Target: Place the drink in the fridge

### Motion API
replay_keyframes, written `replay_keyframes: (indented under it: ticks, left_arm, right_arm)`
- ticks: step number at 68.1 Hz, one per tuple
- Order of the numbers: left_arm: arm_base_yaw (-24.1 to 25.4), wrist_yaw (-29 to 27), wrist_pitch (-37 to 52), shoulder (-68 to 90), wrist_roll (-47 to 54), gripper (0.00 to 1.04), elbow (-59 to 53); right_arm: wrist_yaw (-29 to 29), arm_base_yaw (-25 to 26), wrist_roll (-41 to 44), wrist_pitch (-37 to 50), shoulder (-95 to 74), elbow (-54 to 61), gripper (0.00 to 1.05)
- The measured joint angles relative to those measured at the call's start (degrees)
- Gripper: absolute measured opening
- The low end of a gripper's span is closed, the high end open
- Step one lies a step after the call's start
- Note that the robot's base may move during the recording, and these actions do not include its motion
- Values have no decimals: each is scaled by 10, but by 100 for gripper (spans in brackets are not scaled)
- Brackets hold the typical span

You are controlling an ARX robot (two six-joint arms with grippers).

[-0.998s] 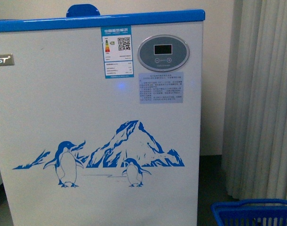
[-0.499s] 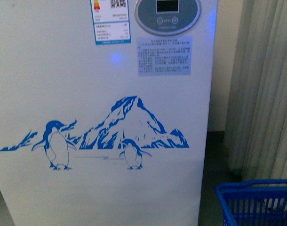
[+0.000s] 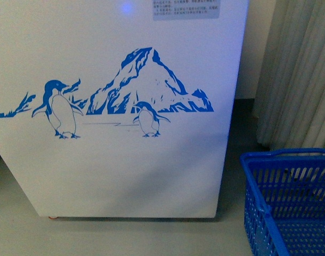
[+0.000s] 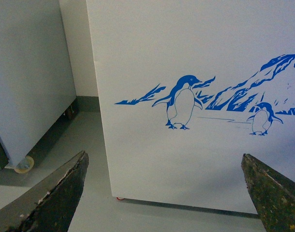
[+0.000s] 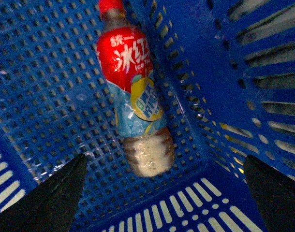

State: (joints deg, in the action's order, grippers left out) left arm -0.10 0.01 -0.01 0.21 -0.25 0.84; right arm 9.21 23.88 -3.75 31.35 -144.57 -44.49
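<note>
My right gripper should grab the bottle's labeled middle (image 5: 137,99) next, to put it in the fridge.
The drink (image 5: 133,92) lies on its side inside a blue plastic basket (image 5: 51,72), red cap away from my right gripper and its base toward it. My right gripper (image 5: 164,158) hangs open above the basket with nothing between its fingers, the bottle's base just in front of the gap. The fridge (image 3: 114,170) fills the front view as a white front panel with blue penguins and a mountain; its top is out of view. My left gripper (image 4: 163,155) is open, facing the lower fridge (image 4: 196,159) front, apart from it. No gripper shows in the front view.
The blue basket (image 3: 290,160) stands on the grey floor to the right of the fridge, below a pale curtain (image 3: 301,69). In the left wrist view a plain grey-white cabinet (image 4: 26,82) on wheels stands beside the fridge, with a narrow floor gap between them.
The front view has dropped downward: the fridge's blue rim, energy label and control panel slid up out of sight, and much more of the blue basket has come into view.
</note>
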Motion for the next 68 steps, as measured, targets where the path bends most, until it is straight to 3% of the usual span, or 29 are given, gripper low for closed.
replay_keyframes:
  ticks: [23, 37, 55, 68]
  left_arm:
    - [0, 0, 0, 0, 0, 97, 0]
    - [0, 0, 0, 0, 0, 97, 0]
    - [0, 0, 0, 0, 0, 97, 0]
    - [0, 0, 0, 0, 0, 97, 0]
  right_arm:
    - [7, 0, -4, -65, -189, -192, 97]
    - [0, 1, -3, -88, -241, -249, 96]
    - [-15, 2, 9, -63, -229, -217, 53]
    - [-61, -10, -15, -45, -134, -112, 42]
